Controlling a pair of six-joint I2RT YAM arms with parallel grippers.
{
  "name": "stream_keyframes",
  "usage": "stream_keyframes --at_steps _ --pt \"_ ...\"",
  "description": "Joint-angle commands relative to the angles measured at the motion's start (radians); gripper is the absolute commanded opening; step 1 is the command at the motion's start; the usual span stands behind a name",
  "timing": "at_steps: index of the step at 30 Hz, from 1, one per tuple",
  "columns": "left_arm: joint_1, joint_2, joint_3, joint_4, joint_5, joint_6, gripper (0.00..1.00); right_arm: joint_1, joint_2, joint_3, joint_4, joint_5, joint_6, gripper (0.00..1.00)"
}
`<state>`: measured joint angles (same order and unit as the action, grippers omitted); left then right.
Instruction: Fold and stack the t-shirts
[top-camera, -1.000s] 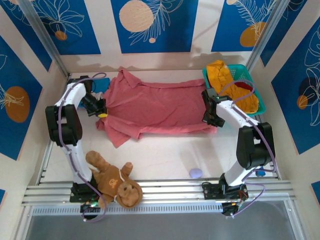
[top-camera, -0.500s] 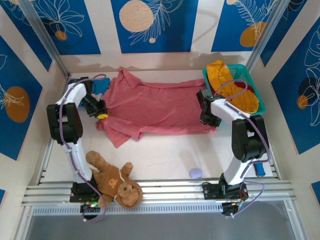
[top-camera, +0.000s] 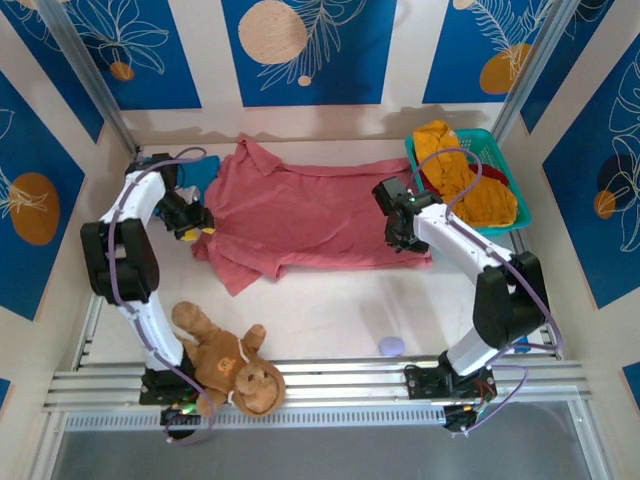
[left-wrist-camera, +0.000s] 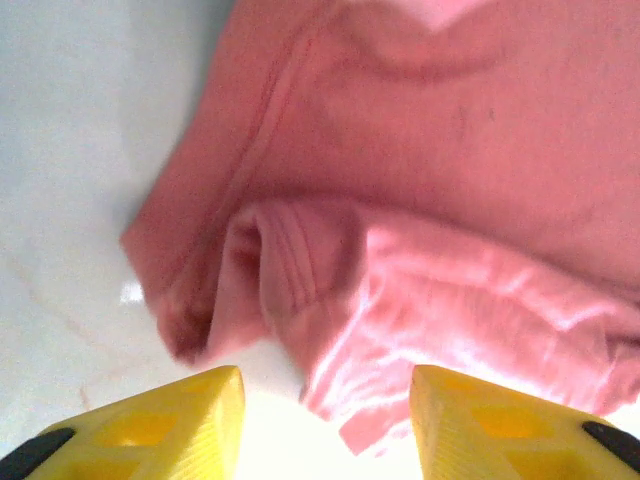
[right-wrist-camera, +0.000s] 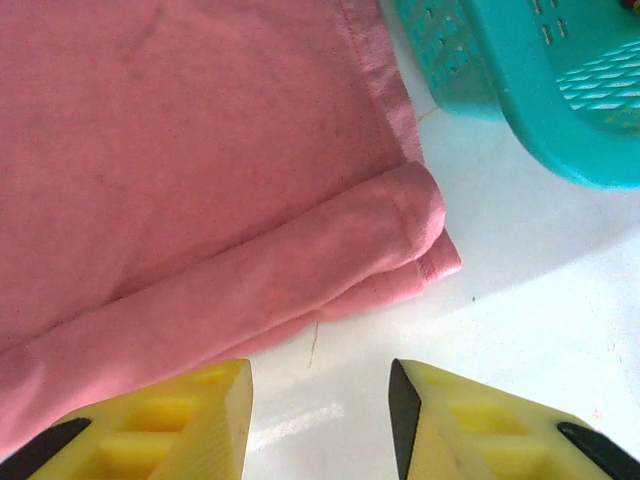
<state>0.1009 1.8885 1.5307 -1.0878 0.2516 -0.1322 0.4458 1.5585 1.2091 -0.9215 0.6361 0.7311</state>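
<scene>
Next, my left gripper grabs the bunched sleeve (left-wrist-camera: 300, 290) by its protruding flap (left-wrist-camera: 357, 408), to fold the sleeve in over the shirt's body.
The large salmon-pink t-shirt (top-camera: 310, 215) lies spread across the back of the table, its near side folded over. My left gripper (top-camera: 196, 222) hovers at the shirt's left sleeve, open. In the left wrist view the bunched sleeve (left-wrist-camera: 300, 290) lies just past my left gripper (left-wrist-camera: 327, 420), and a flap of it reaches between the yellow fingers (left-wrist-camera: 180, 425). My right gripper (top-camera: 398, 232) stands open over the shirt's right end. The folded hem corner (right-wrist-camera: 415, 225) lies just beyond my right gripper (right-wrist-camera: 320, 415), which holds nothing. A blue t-shirt (top-camera: 200, 168) sits at the back left.
A teal mesh basket (top-camera: 500, 150) at the back right holds a mustard-yellow t-shirt (top-camera: 450, 160) and a bit of dark red cloth (top-camera: 488, 177); its wall (right-wrist-camera: 520, 80) is close to the right gripper. A brown plush monkey (top-camera: 230, 362) lies front left, and a small lilac object (top-camera: 391, 346) front centre.
Both grippers have opened and let go of the pink shirt. The right gripper has moved left over the shirt's right end, and the left one has drawn back slightly from the sleeve.
</scene>
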Motion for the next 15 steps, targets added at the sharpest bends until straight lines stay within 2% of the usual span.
stream_keyframes --at_steps 1,8,15 --pt "-0.025 -0.086 -0.093 -0.025 -0.018 -0.01 0.46 0.05 -0.043 0.021 -0.043 -0.016 0.035 0.42" --pt "-0.141 -0.175 -0.319 0.048 -0.031 -0.065 0.45 0.094 0.0 0.066 -0.014 -0.099 0.041 0.42" --pt "-0.258 -0.166 -0.445 0.132 -0.052 -0.138 0.44 0.116 0.046 0.084 0.019 -0.142 0.03 0.42"
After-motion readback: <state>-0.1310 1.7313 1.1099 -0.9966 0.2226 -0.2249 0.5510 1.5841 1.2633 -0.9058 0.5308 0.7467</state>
